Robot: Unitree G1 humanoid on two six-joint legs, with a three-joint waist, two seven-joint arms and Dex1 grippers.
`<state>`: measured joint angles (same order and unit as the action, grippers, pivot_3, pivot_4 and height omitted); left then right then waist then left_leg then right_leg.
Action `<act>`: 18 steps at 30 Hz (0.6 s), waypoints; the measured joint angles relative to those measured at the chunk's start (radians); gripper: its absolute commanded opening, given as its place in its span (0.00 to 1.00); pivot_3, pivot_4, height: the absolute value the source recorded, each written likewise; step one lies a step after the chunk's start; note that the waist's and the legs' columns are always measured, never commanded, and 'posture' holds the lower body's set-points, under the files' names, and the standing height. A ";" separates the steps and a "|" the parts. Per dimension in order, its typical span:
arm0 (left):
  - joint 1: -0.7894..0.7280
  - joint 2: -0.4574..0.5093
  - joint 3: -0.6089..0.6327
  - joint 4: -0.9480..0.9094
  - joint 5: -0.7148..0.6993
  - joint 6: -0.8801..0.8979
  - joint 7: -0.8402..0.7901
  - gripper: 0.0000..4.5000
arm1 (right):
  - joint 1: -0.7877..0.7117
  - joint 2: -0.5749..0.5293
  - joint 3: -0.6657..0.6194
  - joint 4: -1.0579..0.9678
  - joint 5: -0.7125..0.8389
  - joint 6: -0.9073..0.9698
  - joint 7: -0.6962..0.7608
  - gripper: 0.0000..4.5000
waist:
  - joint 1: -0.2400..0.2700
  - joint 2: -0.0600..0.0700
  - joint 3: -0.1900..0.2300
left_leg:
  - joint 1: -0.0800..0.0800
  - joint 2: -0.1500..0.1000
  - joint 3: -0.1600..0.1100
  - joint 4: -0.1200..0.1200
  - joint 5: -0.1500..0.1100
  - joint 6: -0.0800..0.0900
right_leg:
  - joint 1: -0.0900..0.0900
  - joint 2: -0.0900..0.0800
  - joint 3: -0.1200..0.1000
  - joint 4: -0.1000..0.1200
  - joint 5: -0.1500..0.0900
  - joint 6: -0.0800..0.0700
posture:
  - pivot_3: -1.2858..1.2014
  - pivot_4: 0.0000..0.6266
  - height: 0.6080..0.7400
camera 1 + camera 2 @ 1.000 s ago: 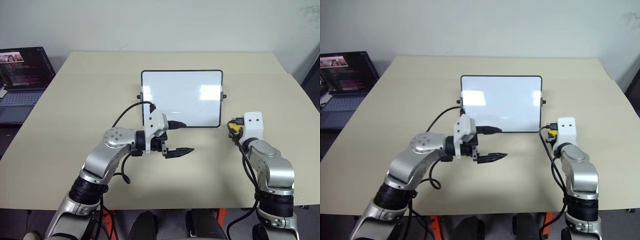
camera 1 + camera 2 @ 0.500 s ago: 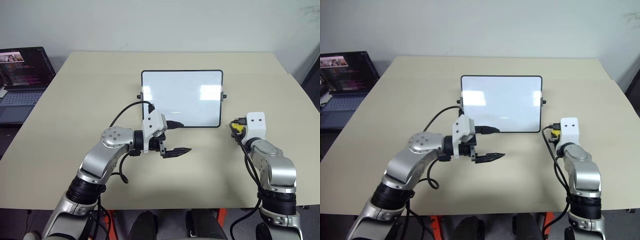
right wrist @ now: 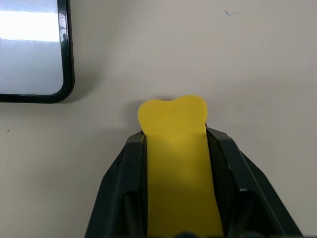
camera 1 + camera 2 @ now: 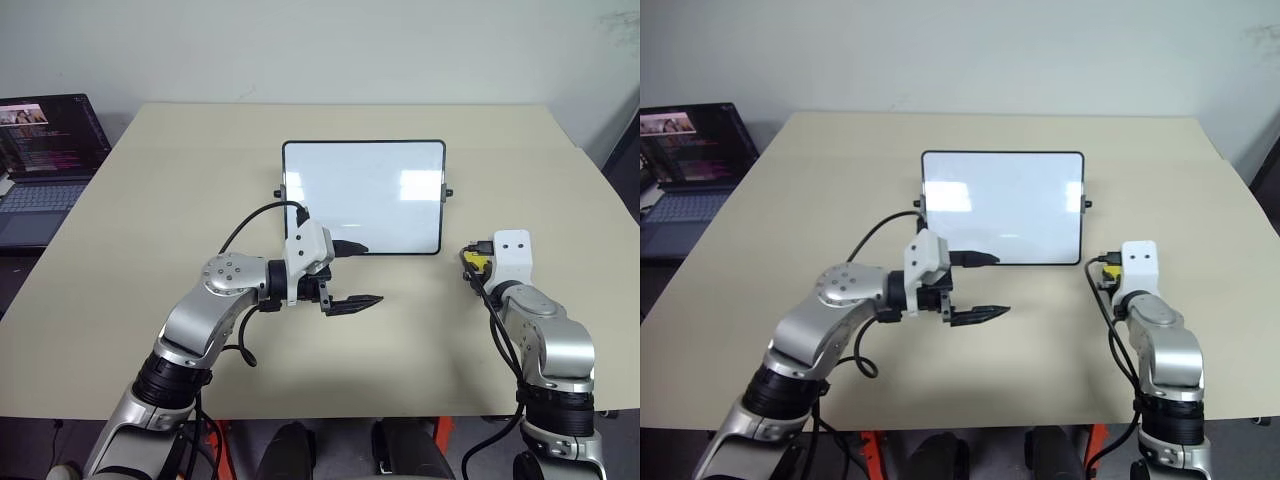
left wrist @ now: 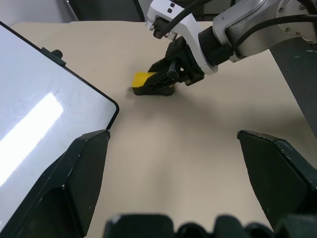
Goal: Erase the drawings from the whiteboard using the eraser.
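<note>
The yellow eraser sits low on the beige table, so my right gripper should release it.
The whiteboard (image 4: 363, 197) stands in the middle of the table, its face plain white with light glare. No drawings are in view. The yellow eraser (image 3: 174, 144) sits on the table just right of the board's near right corner, and my right gripper (image 3: 175, 137) is shut on it, its black fingers (image 3: 130, 163) pressed against both sides. In the left wrist view the eraser (image 5: 144, 79) and right gripper (image 5: 159, 84) rest low on the tabletop. My left gripper (image 4: 366, 300) hovers in front of the board's near edge, pointing right, open with nothing between its fingers (image 5: 74, 183).
An open laptop (image 4: 45, 150) stands off the table's far left corner. The beige table (image 4: 180, 170) has bare room on both sides of the board. A black cable (image 4: 262, 215) loops from my left wrist near the board's left edge.
</note>
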<state>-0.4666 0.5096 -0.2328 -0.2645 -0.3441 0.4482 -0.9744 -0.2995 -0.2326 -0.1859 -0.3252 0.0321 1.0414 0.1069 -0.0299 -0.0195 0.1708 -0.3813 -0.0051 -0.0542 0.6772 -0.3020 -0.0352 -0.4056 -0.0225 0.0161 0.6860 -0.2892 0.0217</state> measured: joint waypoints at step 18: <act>0.000 0.000 0.000 0.001 0.002 -0.003 -0.003 1.00 | 0.013 -0.009 0.002 0.000 0.001 0.006 -0.006 0.99 | 0.000 0.000 0.000 | 0.000 0.000 0.000 0.000 0.000 0.000 | 0.000 0.000 0.000 0.000 0.000 0.000 | 0.52 0.24 1.00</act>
<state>-0.4666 0.5096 -0.2328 -0.2637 -0.3425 0.4453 -0.9775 -0.2868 -0.2414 -0.1844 -0.3254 0.0328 1.0473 0.1008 -0.0303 -0.0195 0.1707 -0.3810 -0.0051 -0.0541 0.6772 -0.3020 -0.0352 -0.4056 -0.0223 0.0163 0.6864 -0.2892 0.0217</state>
